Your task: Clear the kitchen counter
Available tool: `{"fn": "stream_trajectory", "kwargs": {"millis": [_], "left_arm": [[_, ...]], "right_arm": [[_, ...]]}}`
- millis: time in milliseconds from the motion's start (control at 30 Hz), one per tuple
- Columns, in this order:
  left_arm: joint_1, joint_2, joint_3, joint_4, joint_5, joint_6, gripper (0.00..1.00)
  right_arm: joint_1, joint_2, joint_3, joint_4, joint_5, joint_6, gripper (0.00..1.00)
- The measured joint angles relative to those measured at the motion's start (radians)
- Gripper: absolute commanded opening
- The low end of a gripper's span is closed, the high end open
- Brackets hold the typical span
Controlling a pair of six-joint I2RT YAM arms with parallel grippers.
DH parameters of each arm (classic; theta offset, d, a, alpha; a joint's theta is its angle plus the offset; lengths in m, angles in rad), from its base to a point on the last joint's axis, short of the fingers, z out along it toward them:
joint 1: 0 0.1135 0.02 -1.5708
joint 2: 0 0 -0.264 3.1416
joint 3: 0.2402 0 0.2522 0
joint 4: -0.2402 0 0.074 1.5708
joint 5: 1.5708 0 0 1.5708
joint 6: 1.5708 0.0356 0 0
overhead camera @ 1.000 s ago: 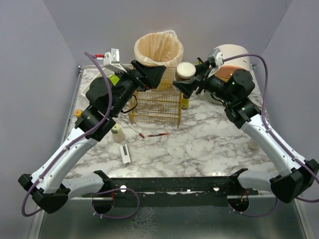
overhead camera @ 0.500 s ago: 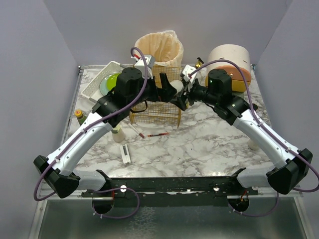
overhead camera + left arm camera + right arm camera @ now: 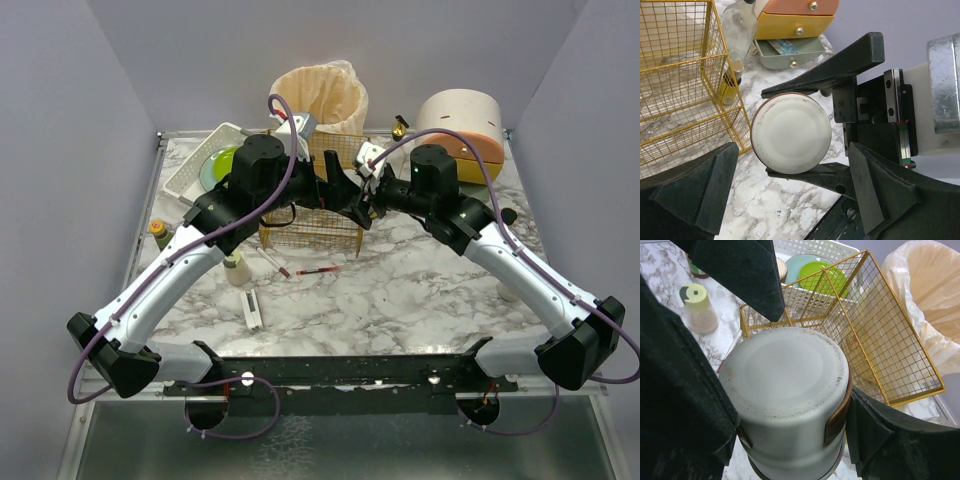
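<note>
Next, my left gripper grabs the jar by the sides of its round end [image 3: 791, 134], so the opposite end stays free to stand in the dish tray.
My right gripper [image 3: 362, 195] is shut on a white jar with a brown band [image 3: 785, 385] and holds it in the air beside the yellow wire basket [image 3: 310, 215], above the marble kitchen counter [image 3: 420, 290]. In the left wrist view the jar's round end [image 3: 790, 132] faces me, clamped between the right gripper's black fingers [image 3: 840, 65]. My left gripper [image 3: 340, 188] is open, with one jaw on each side of the jar and apart from it. One of its fingers [image 3: 740, 270] shows above the jar in the right wrist view.
A bin lined with a bag [image 3: 318, 95] stands at the back. There is a white dish tray with a green plate [image 3: 205, 165] at back left and a drawer unit [image 3: 465, 135] at back right. Spice bottles [image 3: 234, 268], pens [image 3: 315, 271] and a small white piece [image 3: 252, 308] lie on the counter.
Both grippers have come together over the basket's right end. The right one carried the jar left and down. The left one swung right, and its open jaws now flank the jar.
</note>
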Motion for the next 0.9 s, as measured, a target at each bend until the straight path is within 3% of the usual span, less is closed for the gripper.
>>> {"fn": "stream_trajectory", "kwargs": {"millis": [500,833,900], "left_arm": [[0.009,0.060,0.000,-0.019,0.021,0.004,0.96],[0.006,0.076,0.002,-0.023,0.069,0.004,0.58],[0.006,0.082,0.002,-0.023,0.077,0.008,0.47]], "right_arm": [[0.002,-0.003,-0.023,0.003,-0.016,-0.016,0.34],[0.006,-0.009,-0.044,0.012,-0.010,-0.017,0.38],[0.006,-0.012,-0.055,0.019,-0.005,-0.016,0.42]]}}
